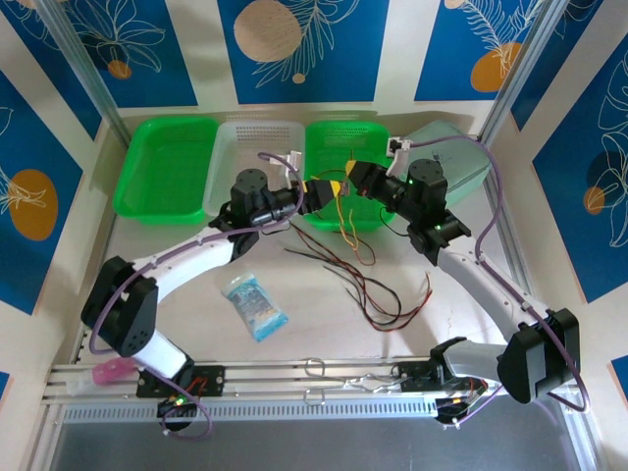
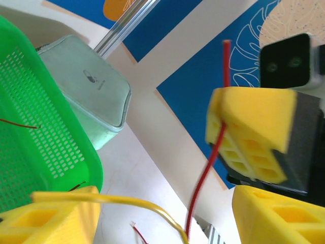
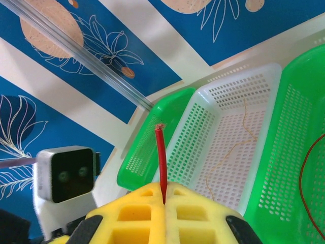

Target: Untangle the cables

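Note:
I will next grab the yellow cable with my left gripper near its loose end [image 2: 118,200]. The yellow cable's length then stays free to untangle from the red cable.
My right gripper [image 3: 165,190] is shut on a red cable [image 3: 161,152], whose frayed tip sticks up between the yellow pads. In the top view it [image 1: 347,185] hangs over the right green basket [image 1: 339,142], facing my left gripper [image 1: 320,190]. The left gripper [image 2: 167,208] is open; a yellow cable [image 2: 127,203] lies over its left finger and sags through the gap. The red cable [image 2: 203,178] drops past from the right gripper [image 2: 249,132]. Orange and yellow cables [image 1: 343,224] dangle below both grippers. Dark and red cables [image 1: 371,292] sprawl tangled on the table.
Along the back stand a green basket [image 1: 162,167], a white basket [image 1: 255,147] holding a thin pale cable [image 3: 228,152], the right green basket and a pale lidded container [image 1: 461,162]. A blue packet [image 1: 255,306] lies on the table between the arms.

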Motion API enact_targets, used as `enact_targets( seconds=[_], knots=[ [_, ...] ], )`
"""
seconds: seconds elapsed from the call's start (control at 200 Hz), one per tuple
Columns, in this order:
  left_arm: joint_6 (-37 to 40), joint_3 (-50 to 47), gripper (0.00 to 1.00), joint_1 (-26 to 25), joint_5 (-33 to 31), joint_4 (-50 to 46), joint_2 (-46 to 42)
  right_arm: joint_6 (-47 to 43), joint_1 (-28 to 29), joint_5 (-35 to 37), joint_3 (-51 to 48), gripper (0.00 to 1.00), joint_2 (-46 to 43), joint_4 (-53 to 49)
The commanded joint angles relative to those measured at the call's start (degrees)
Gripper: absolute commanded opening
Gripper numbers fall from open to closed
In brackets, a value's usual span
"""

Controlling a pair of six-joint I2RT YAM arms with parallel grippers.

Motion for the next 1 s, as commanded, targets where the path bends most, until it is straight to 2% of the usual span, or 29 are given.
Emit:
enact_targets(
  seconds=[0.0,0.045,0.12,0.19,0.295,0.37,0.565,0.73,0.996],
  knots=[
    [-2.8,2.7,0.64,-0.2,-1.4,5.2,1.9,-0.6,0.3,-0.8,0.8,0.0,-0.8,1.0],
    [-3.1,3.2,0.53,-0.2,-1.6,5.5,2.7,-0.6,0.4,-0.7,0.6,0.0,-1.0,1.0],
    [-3.4,3.8,0.19,-0.2,-1.7,6.8,3.6,-0.7,0.4,-0.2,0.1,0.0,-1.4,1.2],
    [-3.9,3.4,0.0,-0.2,-2.3,9.0,3.9,-0.9,0.3,0.2,-0.2,0.0,-1.7,1.0],
    [-3.1,3.4,0.0,-0.2,-1.8,9.2,2.9,-1.0,-0.1,1.8,-0.5,0.0,-2.4,-0.2],
    [-0.7,3.9,0.0,-0.4,-1.2,6.1,0.7,-1.7,-0.4,4.0,-1.0,0.0,-3.1,-1.1],
    [10.6,8.6,0.0,-1.1,-0.1,-12.4,-6.4,-1.5,-2.7,8.1,-1.0,0.0,-3.6,-1.7],
    [16.5,14.1,0.0,-2.1,2.1,-22.6,-10.3,-1.4,-3.3,8.9,-0.8,0.0,-2.0,-1.4],
    [19.4,18.7,0.0,-1.8,-0.9,-27.3,-15.3,-0.5,-3.9,12.4,-3.6,0.0,-1.2,-2.9]
  ],
)
